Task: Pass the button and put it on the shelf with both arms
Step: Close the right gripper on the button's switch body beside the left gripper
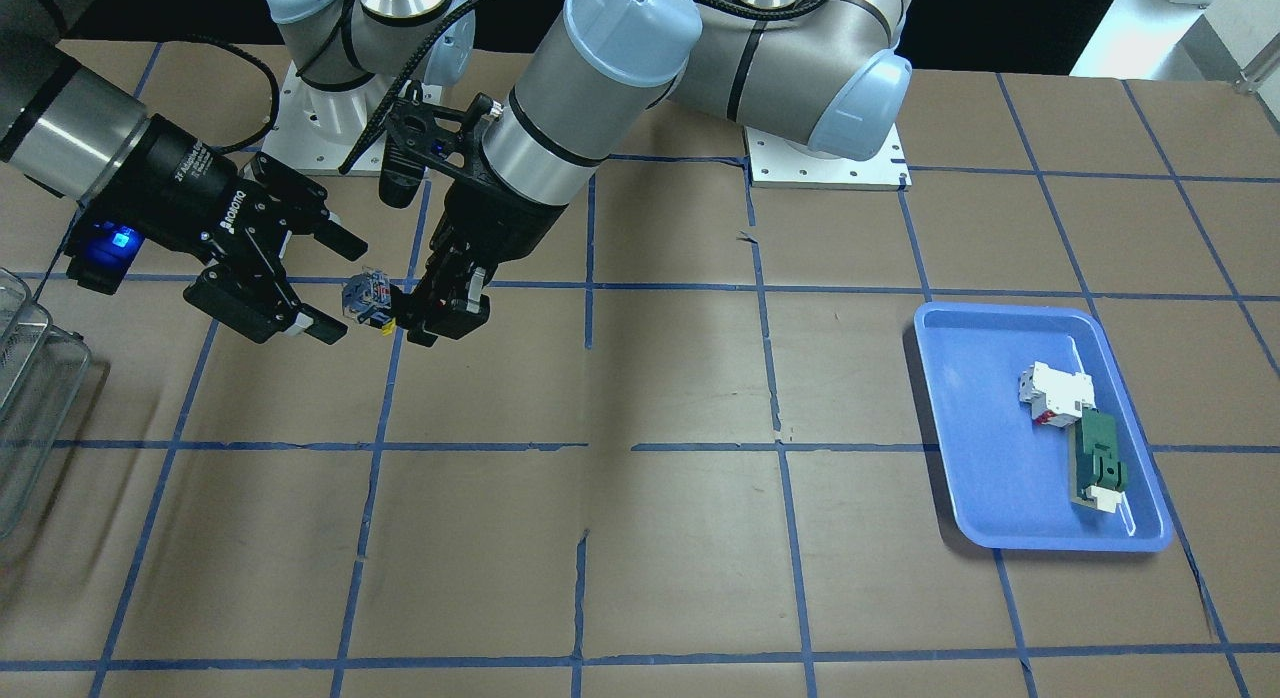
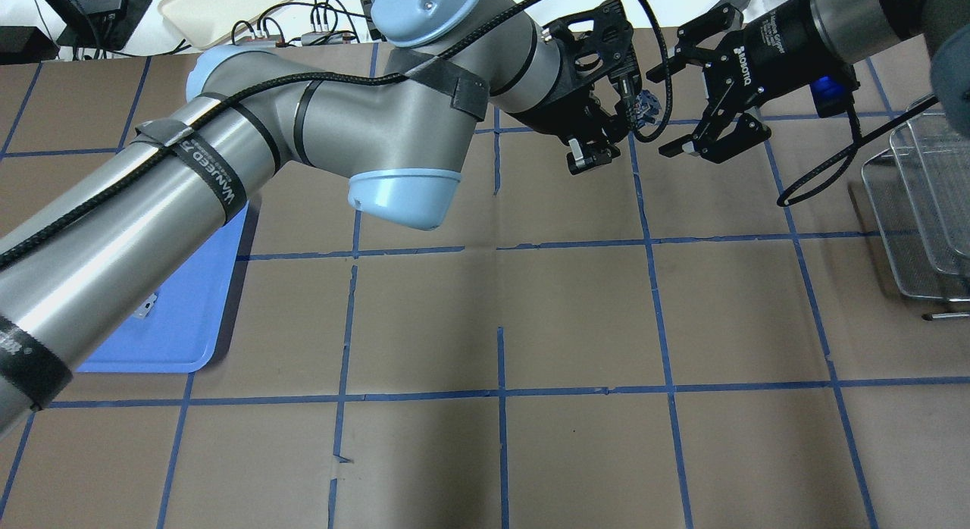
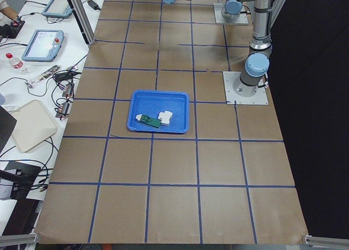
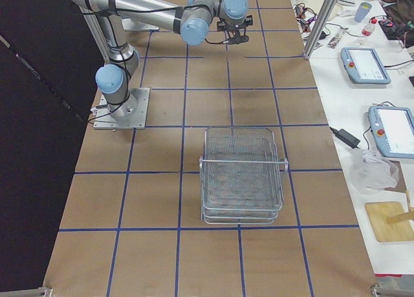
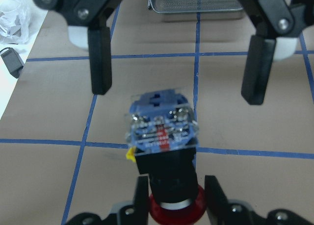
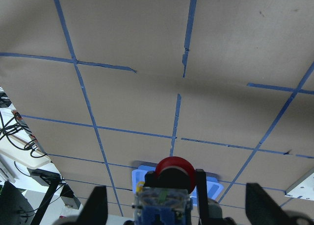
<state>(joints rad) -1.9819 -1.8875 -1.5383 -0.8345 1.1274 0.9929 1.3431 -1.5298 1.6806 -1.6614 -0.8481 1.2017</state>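
Note:
The clear-bluish contact block is mostly beyond my right gripper's open fingers, so it is too early to close. The gripper should move down about 1 cm first, then close on the button [image 1: 363, 296].
My left gripper [image 1: 405, 313] is shut on the button [image 1: 363, 296], gripping its red cap and black collar above the table. The clear-bluish contact block [image 5: 162, 129] points at my right gripper [image 1: 335, 286]. The right gripper is open, with its fingers [image 5: 100, 63] on either side of the block's end and apart from it. In the overhead view the left gripper [image 2: 627, 118] and the button [image 2: 643, 108] face the open right gripper [image 2: 665, 112]. The right wrist view shows the red cap [image 6: 175, 168]. The wire-mesh shelf [image 4: 242, 174] stands on the table on the right arm's side.
The shelf also shows at the front view's left edge [image 1: 30, 378] and in the overhead view [image 2: 917, 211]. A blue tray [image 1: 960, 458] on the left arm's side holds a white block [image 1: 1055, 390] and a green-and-white part [image 1: 1098, 463]. Blue tape lines cross the brown table.

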